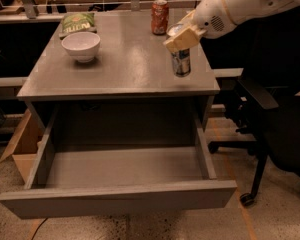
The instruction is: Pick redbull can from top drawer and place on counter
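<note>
The redbull can's bottom edge is just above the counter's surface, so I need to lower the can before my gripper releases it.
The redbull can [181,62], slim, silver and blue, hangs upright over the right side of the counter [125,59], at or just above its surface. My gripper [181,36] comes in from the upper right on a white arm and is shut on the can's top; its tan fingers [176,41] cover the can's upper part. The top drawer [122,169] is pulled wide open below the counter and its floor is bare.
A white bowl [81,45] and a green chip bag [77,22] sit at the counter's back left. An orange-red soda can [160,17] stands at the back, just behind my gripper. A black office chair [270,129] stands to the right. A cardboard box [20,144] is at the lower left.
</note>
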You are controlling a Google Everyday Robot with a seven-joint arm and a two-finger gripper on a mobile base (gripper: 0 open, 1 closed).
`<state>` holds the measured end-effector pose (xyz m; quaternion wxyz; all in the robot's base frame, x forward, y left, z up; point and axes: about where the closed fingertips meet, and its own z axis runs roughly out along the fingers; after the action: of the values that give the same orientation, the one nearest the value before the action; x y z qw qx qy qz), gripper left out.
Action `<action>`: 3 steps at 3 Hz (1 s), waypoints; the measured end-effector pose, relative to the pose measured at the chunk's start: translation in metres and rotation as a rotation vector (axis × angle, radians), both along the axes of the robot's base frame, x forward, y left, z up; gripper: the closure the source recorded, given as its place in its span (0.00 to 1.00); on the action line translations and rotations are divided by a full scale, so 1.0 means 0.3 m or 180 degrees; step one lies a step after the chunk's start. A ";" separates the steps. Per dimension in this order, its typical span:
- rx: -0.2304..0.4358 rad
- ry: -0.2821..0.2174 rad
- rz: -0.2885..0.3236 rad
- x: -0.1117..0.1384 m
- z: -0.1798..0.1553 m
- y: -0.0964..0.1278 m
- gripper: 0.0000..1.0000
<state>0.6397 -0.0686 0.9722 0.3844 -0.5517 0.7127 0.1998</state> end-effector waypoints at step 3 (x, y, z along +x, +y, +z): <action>0.0235 0.0247 0.0061 0.064 -0.055 0.077 1.00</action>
<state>0.6587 -0.0456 0.9556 0.3747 -0.5358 0.7139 0.2508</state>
